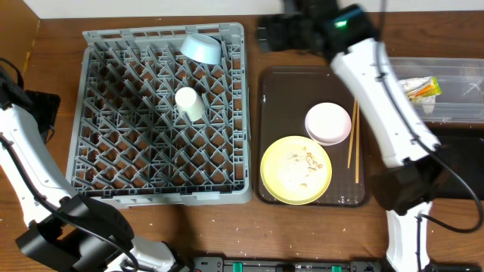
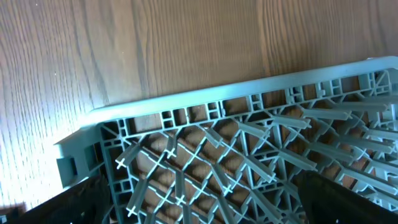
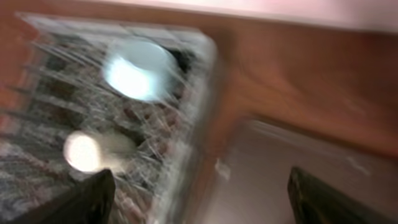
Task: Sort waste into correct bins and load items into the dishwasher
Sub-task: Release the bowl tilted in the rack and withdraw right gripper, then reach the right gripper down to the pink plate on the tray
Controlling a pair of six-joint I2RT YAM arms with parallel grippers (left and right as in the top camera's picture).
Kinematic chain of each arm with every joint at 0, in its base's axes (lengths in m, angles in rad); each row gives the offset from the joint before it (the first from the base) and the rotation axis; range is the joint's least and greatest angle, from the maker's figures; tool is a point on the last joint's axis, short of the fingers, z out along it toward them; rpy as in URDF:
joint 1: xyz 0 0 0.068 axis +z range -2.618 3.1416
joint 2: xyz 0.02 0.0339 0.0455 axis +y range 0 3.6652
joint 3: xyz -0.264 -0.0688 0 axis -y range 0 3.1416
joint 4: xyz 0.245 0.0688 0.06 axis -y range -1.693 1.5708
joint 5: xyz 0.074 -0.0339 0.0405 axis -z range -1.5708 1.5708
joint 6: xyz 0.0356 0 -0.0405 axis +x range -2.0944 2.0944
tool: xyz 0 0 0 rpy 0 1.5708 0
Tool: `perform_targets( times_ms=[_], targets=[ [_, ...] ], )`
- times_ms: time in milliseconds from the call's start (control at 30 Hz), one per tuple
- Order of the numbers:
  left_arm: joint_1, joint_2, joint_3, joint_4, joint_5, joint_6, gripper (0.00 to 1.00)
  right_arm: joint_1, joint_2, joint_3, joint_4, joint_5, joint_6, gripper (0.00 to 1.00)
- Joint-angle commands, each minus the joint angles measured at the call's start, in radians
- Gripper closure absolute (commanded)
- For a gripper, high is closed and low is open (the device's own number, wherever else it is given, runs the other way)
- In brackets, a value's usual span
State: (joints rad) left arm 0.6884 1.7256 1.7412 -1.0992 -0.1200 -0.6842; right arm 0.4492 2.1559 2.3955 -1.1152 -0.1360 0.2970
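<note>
Next, my right gripper pinches the rim of the pinkish-white bowl lying on the dark tray, on the side facing the dish rack, leaving the bowl's body free for loading.
The grey dish rack (image 1: 136,162) holds a light blue bowl (image 1: 201,47) at its back right and a cream cup (image 1: 189,103) near the middle. The pinkish-white bowl (image 1: 328,123), the yellow plate (image 1: 295,170) with crumbs (image 1: 304,161) and the chopsticks (image 1: 353,143) lie on the brown tray. The wrapper packet (image 1: 420,88) lies in the clear tub (image 1: 461,75). My right gripper (image 1: 274,34) is open and empty, over the table behind the brown tray. Its blurred view shows the bowl (image 3: 138,68), cup (image 3: 84,151) and open fingers (image 3: 199,199). My left gripper (image 1: 41,109) is open beside the rack's left edge (image 2: 205,102). The paper wad is in the clear tub, too.
The brown serving tray (image 1: 272,91) sits right of the rack. A black tray (image 1: 463,162) lies in front of the clear tub, partly under my right arm. The table's front edge runs along the bottom.
</note>
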Motion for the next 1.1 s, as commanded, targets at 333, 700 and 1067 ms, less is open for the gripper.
perform_targets(
  times_ms=[333, 700, 1067],
  targets=[
    [0.003, -0.02, -0.003, -0.004, -0.02, -0.009, 0.02, -0.051, -0.002, -0.215, -0.368, 0.095, -0.022, 0.09],
    [0.003, -0.02, -0.003, -0.004, -0.02, -0.009, 0.02, 0.01, -0.002, -0.521, -0.167, 0.095, 0.071, 0.36],
    [0.003, -0.02, -0.003, -0.004, -0.02, -0.009, 0.02, 0.076, -0.002, -0.698, 0.043, 0.136, 0.119, 0.52]
  ],
)
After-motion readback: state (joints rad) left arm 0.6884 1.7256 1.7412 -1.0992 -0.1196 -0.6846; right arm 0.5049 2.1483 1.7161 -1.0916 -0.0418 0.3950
